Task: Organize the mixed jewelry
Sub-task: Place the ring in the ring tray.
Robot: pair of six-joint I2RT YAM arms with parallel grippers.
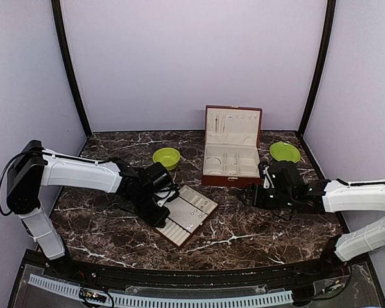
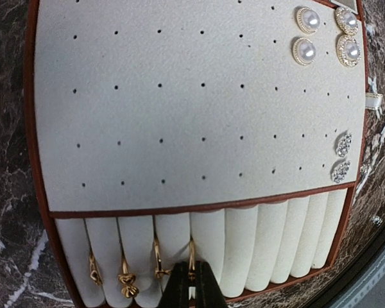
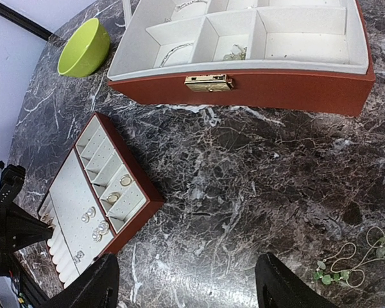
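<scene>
The gold ring stands between two rolls and would remain in that slot, so it is time for my left gripper to open now.
The cream-lined tray (image 2: 179, 115) fills the left wrist view. Pearl studs (image 2: 307, 19) and crystal studs (image 2: 343, 144) are pinned at its right side, and gold rings (image 2: 127, 282) sit in the roll slots. My left gripper (image 2: 191, 292) is shut on one gold ring (image 2: 192, 256) standing between two rolls. From above, the left gripper (image 1: 162, 208) is at the tray's (image 1: 202, 206) left end. My right gripper (image 3: 186, 285) hangs open over bare marble, nothing between its fingers. A thin chain necklace (image 3: 359, 260) lies on the table to its right.
The open red-brown box (image 1: 231, 176) stands at the back centre, with small pieces in its compartments (image 3: 234, 54). A lime-green bowl (image 1: 166, 157) sits left of it and a green plate (image 1: 284, 152) right of it. The right gripper (image 1: 250, 194) hovers near the box's front right corner.
</scene>
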